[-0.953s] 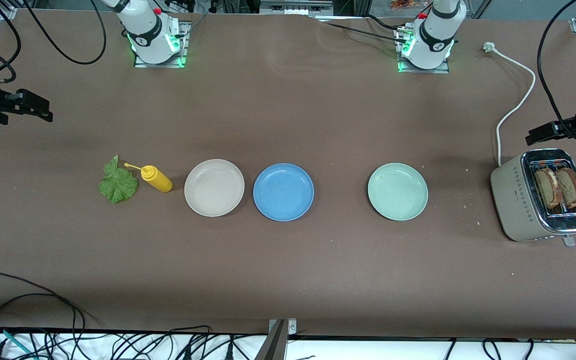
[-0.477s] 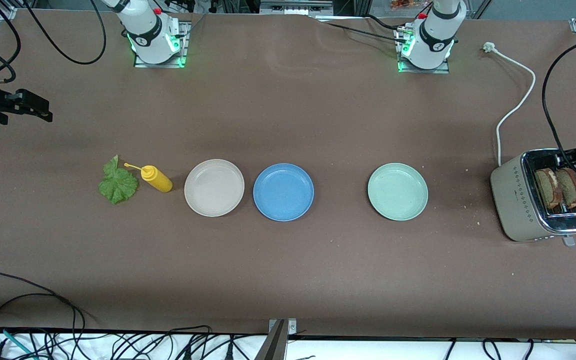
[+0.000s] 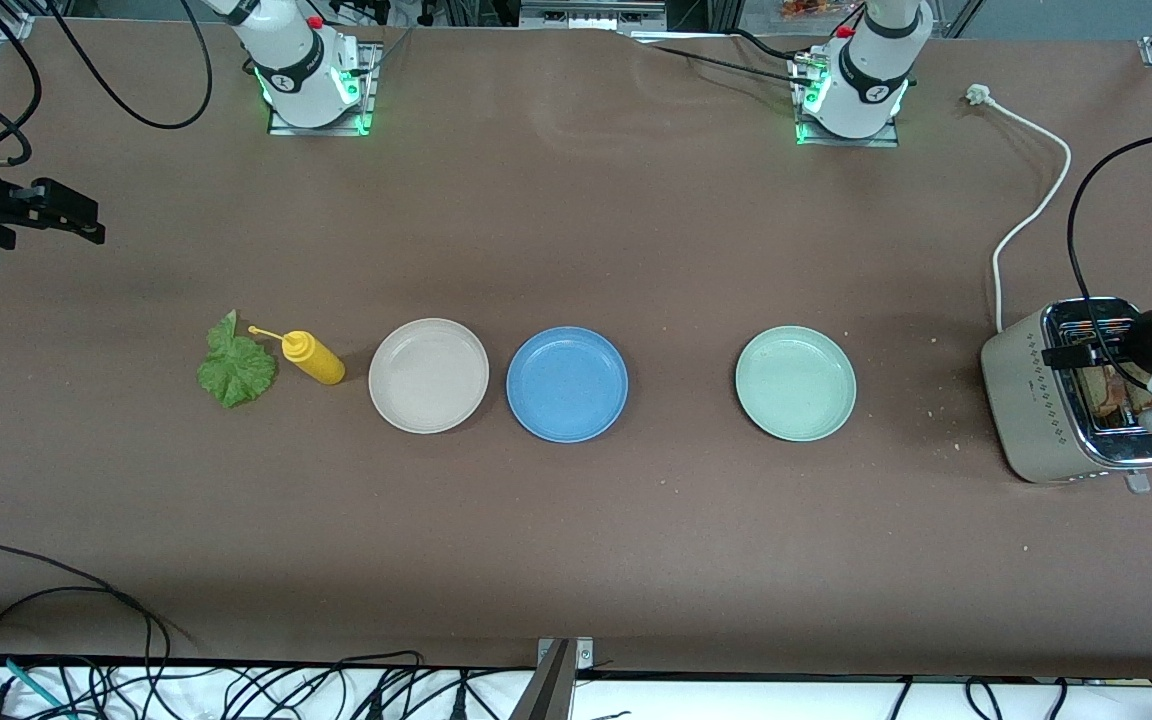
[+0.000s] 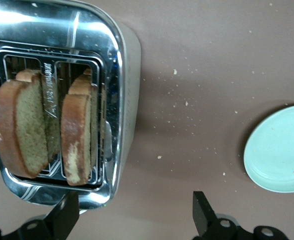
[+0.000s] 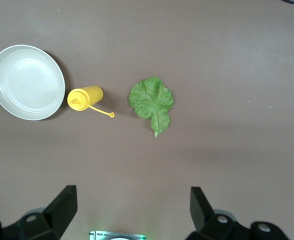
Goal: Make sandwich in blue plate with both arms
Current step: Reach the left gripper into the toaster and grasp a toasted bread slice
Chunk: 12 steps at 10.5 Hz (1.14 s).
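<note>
The left gripper takes hold of the bread slice by its raised top crust (image 3: 1097, 388) next, since the toaster slot's sides hem in the bread slice's lower part.
Two brown bread slices (image 4: 24, 127) (image 4: 79, 132) stand upright in the slots of a silver toaster (image 3: 1036, 400) at the left arm's end of the table. My left gripper (image 3: 1086, 358) (image 4: 135, 220) hovers over the toaster, open and empty, and hides most of the bread in the front view. The blue plate (image 3: 566, 384) lies bare mid-table. A green lettuce leaf (image 3: 236, 365) (image 5: 152, 102) lies flat toward the right arm's end. My right gripper (image 3: 86, 220) (image 5: 132, 210) waits up at that end of the table, open and empty.
A beige plate (image 3: 428, 375) sits beside the blue one, and a yellow squeeze bottle (image 3: 313, 357) lies between it and the lettuce. A pale green plate (image 3: 795, 383) lies between the blue plate and the toaster. The toaster's white cord (image 3: 1031, 200) trails toward the left arm's base. Crumbs dot the table near the toaster.
My left gripper has swung from beside the toaster's top to directly over its slots, now covering the bread in the front view. The right arm has not moved.
</note>
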Motion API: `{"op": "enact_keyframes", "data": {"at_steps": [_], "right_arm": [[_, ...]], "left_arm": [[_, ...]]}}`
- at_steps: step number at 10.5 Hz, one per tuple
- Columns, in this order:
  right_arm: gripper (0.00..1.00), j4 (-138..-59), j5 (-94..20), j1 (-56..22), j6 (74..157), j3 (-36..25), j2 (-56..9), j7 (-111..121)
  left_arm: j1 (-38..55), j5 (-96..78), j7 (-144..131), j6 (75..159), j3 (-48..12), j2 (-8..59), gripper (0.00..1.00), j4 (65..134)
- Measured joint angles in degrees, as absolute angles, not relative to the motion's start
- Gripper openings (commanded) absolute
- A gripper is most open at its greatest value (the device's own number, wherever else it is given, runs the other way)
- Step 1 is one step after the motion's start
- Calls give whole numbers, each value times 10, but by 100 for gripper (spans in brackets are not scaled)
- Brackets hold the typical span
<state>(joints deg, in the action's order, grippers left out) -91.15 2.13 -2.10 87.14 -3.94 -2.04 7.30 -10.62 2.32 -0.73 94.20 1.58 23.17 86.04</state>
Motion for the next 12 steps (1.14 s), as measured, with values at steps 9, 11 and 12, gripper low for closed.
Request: {"op": "enact_keyframes", "data": {"at_steps": [9,11,12], "right_arm": [[100,-912,21,-21,871,-44,-20,73],[100,-912,21,-21,871,-44,-20,73],[100,-912,21,-21,871,-44,-20,73]], "left_arm": [[-138,60,30,992,16,276,81,857],[-147,60,41,998,16,283,47,856],[-147,60,42,998,16,283,31,855]]}}
